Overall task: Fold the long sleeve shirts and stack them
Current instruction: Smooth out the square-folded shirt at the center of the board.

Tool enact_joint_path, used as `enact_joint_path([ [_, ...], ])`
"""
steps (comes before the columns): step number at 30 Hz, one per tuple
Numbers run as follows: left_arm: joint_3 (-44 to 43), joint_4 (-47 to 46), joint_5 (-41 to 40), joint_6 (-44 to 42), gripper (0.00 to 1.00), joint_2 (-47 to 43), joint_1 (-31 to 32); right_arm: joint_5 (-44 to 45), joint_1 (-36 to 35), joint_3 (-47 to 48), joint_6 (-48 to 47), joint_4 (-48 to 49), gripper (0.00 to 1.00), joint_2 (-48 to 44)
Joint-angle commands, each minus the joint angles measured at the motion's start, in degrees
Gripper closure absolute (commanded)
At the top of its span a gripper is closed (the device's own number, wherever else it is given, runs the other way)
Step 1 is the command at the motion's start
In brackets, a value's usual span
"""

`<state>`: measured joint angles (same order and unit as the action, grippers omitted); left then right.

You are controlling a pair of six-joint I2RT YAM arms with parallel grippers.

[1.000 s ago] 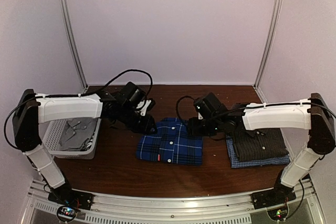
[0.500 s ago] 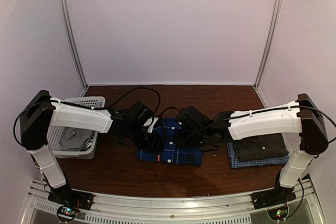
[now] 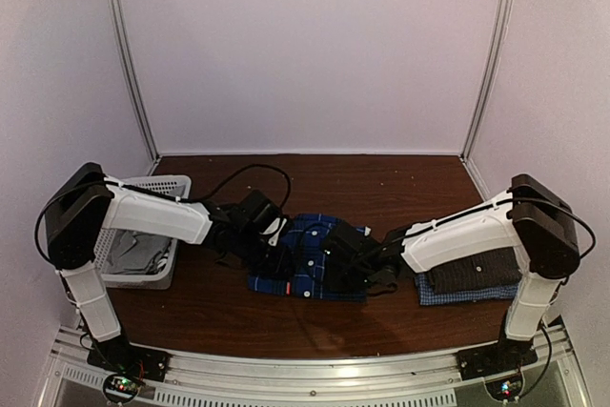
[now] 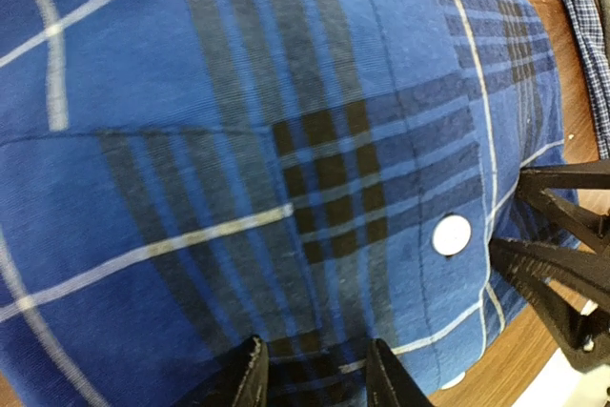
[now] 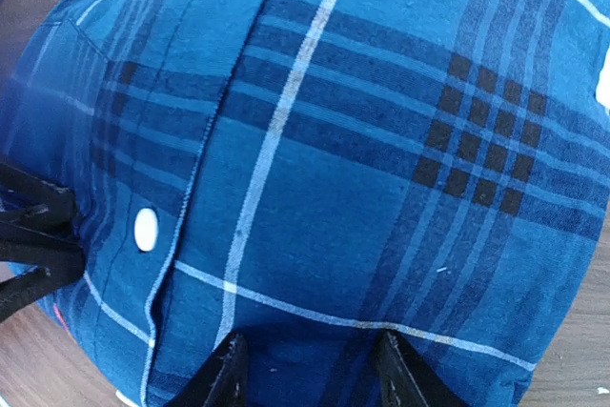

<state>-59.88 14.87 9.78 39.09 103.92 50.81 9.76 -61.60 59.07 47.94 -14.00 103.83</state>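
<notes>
Next, my left gripper grabs the folded royal-blue plaid shirt by its side edge nearest the basket to smooth the shirt out.
The royal-blue plaid shirt (image 3: 307,269) lies folded at the table's middle and fills both wrist views (image 4: 286,140) (image 5: 362,140). My left gripper (image 3: 274,253) is low over its left half, jaws open, tips (image 4: 315,380) pressed on the cloth. My right gripper (image 3: 335,256) is low over its right half, also open, tips (image 5: 310,374) on the cloth. Neither holds anything. The dark grey checked shirt (image 3: 475,269) lies folded on the pale blue shirt (image 3: 467,295) at the right.
A white mesh basket (image 3: 162,183) with grey cloth inside stands at the left table edge. The opposite gripper's black fingers show in each wrist view (image 4: 558,235) (image 5: 29,235). Brown table (image 3: 381,178) stretches behind the shirts.
Both arms have come down and inward from the blue shirt's far edge; the grippers now rest on its middle, close together. The shirts have not moved.
</notes>
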Motion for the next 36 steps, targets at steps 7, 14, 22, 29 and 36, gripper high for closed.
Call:
enact_joint_path([
  [7,0.6,8.0,-6.1,0.2,0.59,-9.3,-4.8,2.7,-0.1,-2.6,-1.4,-2.8,0.53,-10.0],
  [14,1.0,6.6,-1.3,-1.9,0.59,-5.8,-10.7,4.2,0.0,8.5,-7.8,-7.0,0.52,-3.5],
  [22,1.1,5.4,1.5,-4.7,0.53,-3.2,-12.1,3.8,0.1,12.1,-8.2,-6.3,0.53,5.8],
  [29,1.3,5.3,1.1,-7.5,0.51,-0.3,-13.1,1.8,0.1,10.0,-5.7,-5.5,0.50,8.4],
  [36,1.8,3.6,3.8,-7.1,0.50,2.3,-13.1,1.4,0.1,6.2,-4.4,-5.2,0.47,1.4],
])
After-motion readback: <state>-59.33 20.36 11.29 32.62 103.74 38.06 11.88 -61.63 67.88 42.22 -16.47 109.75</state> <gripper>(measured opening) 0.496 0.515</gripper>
